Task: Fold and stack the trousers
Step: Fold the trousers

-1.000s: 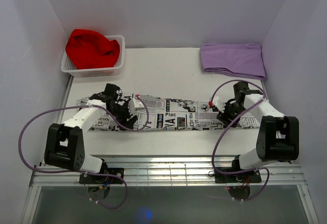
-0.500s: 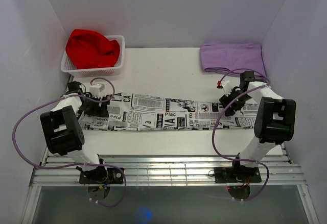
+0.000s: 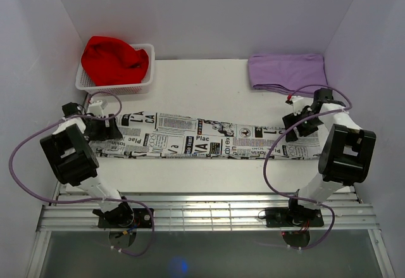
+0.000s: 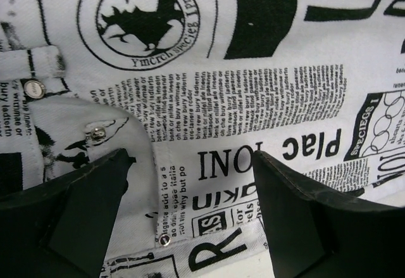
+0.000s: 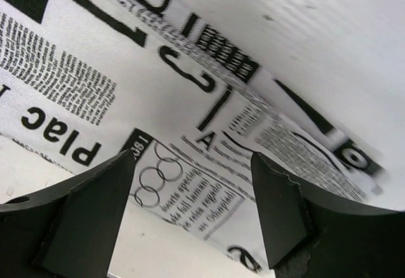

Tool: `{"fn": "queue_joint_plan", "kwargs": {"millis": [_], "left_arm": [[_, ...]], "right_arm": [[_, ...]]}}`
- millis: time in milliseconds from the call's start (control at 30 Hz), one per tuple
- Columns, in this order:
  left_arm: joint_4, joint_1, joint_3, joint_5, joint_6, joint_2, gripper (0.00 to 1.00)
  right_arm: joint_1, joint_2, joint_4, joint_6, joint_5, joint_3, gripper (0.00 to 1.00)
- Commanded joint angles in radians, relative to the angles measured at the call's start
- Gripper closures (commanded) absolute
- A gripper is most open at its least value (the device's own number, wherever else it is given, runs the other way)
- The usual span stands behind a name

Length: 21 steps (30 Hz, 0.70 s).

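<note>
The trousers [image 3: 202,142] need to be picked up next by the hem at the leg end [image 3: 311,145] with my right gripper, to fold the legs over toward the waist.
The trousers [image 3: 202,142], white with black newspaper print, lie flat in a long strip across the table, waist at the left and leg ends at the right. My left gripper [image 3: 107,128] sits low over the waist end with its jaws open. In the left wrist view [image 4: 190,208] its fingers straddle the waistband cloth [image 4: 253,69] near a rivet. My right gripper [image 3: 292,126] sits low over the leg end with its jaws open. In the right wrist view [image 5: 190,208] it is over the hem of the printed cloth [image 5: 63,69], with bare table beside it.
A white basket [image 3: 117,89] holding a red cloth [image 3: 114,59] stands at the back left, just behind my left gripper. A folded lilac cloth [image 3: 288,72] lies at the back right. White walls close in on both sides of the table [image 3: 209,88].
Both grippers have moved outward along the trousers, the left to the waist end, the right to the leg end. The strip now lies slightly slanted, its left end further back.
</note>
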Motion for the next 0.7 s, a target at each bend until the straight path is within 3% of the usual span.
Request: {"fn": "queue_joint_plan", "kwargs": {"millis": [0,100,300,533,667], "left_arm": [[-0.073,-0.009,-0.058,-0.009,0.068,-0.052,0.09],[-0.068,-0.035,-0.087,0.032,0.072,-0.157,0.02],[-0.065,-0.070,-0.093,0.064,0.057,-0.286,0.02],[-0.069,-0.104,-0.059,0.063,0.034,-0.349,0.02],[-0.066,-0.109,-0.046,0.035,0.016,-0.353,0.02]], "right_arm": [[-0.064,-0.107,-0.082,0.063,-0.007,0.107,0.20],[-0.157,-0.116,-0.093,0.070,0.057,0.101,0.20],[-0.362,0.002,-0.087,0.067,0.011,0.070,0.23],[-0.403,0.172,-0.039,0.078,-0.088,0.064,0.33],[-0.402,0.229,-0.060,0.122,-0.185,0.064,0.45]]}}
